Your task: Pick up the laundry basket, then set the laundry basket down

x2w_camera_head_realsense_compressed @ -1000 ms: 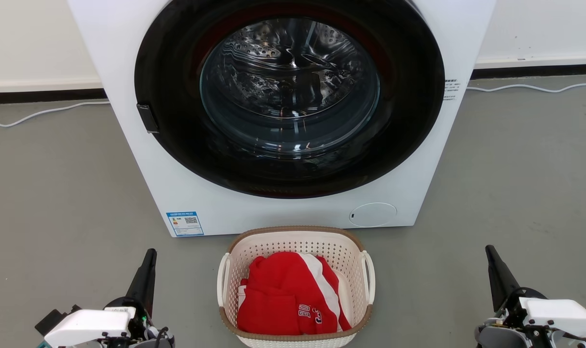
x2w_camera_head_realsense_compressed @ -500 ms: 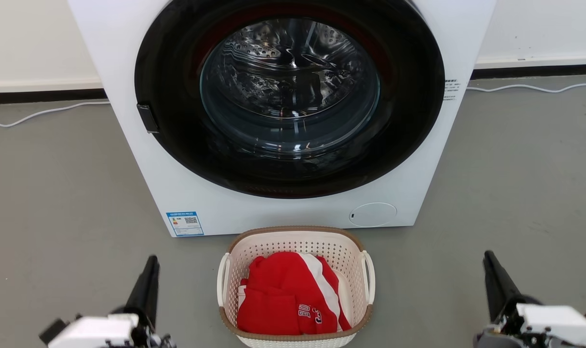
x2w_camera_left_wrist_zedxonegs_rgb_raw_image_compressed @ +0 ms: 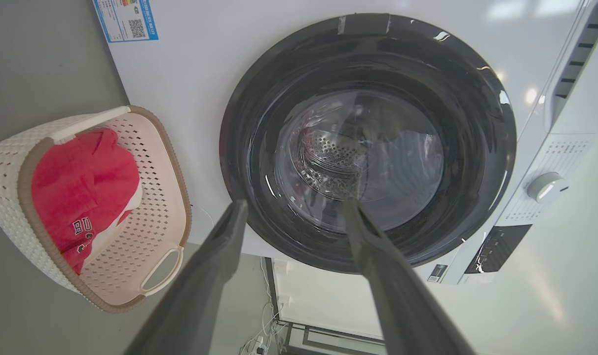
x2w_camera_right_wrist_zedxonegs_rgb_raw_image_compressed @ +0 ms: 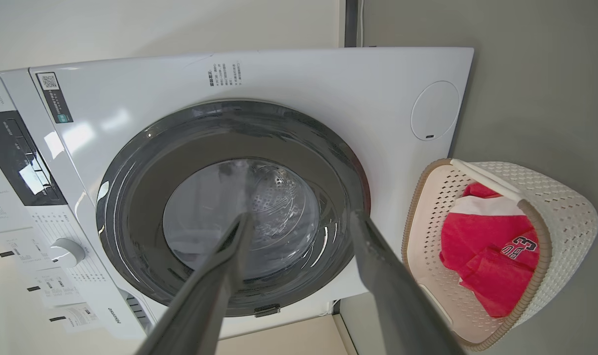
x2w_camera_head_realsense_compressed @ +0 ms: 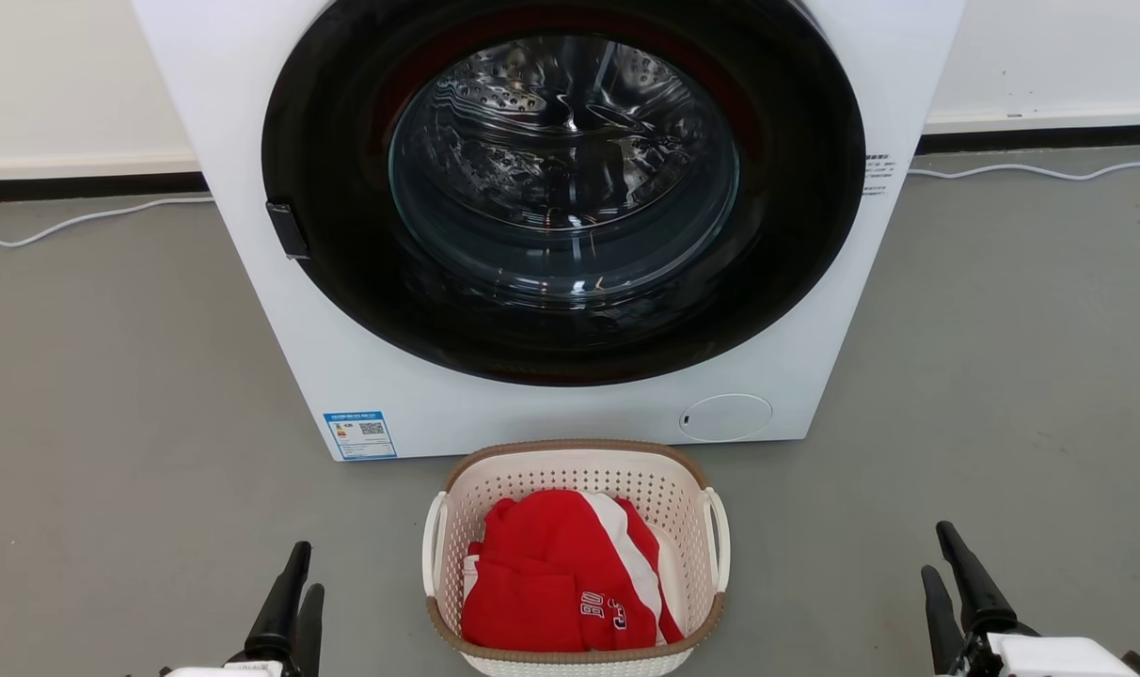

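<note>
The right gripper grabs the laundry basket by its slim loop handle (x2w_camera_head_realsense_compressed: 720, 540) beside the garment's white stripe next, as the basket spreads too wide for my fingers.
The laundry basket (x2w_camera_head_realsense_compressed: 570, 475), cream perforated plastic with a brown rim and white loop handles, stands on the grey floor right in front of the washer, holding a red and white garment (x2w_camera_head_realsense_compressed: 551, 574). My left gripper (x2w_camera_head_realsense_compressed: 308, 567) hovers low at its left, open and empty, a good gap from the left handle. My right gripper (x2w_camera_head_realsense_compressed: 936, 548) is farther off to the right, also open and empty. In the left wrist view the basket (x2w_camera_left_wrist_zedxonegs_rgb_raw_image_compressed: 153, 197) lies left of the spread fingers (x2w_camera_left_wrist_zedxonegs_rgb_raw_image_compressed: 215, 266); in the right wrist view the basket (x2w_camera_right_wrist_zedxonegs_rgb_raw_image_compressed: 429, 222) lies to their right.
A white front-loading washer (x2w_camera_head_realsense_compressed: 551, 404) with its dark round door (x2w_camera_head_realsense_compressed: 561, 188) shut stands close behind the basket. White cables (x2w_camera_head_realsense_compressed: 81, 221) run along the floor by the wall on both sides. Grey floor stretches left and right of the basket.
Both grippers have sunk toward the bottom of the head view. Their fingers, together before, now stand apart. The basket has not moved.
</note>
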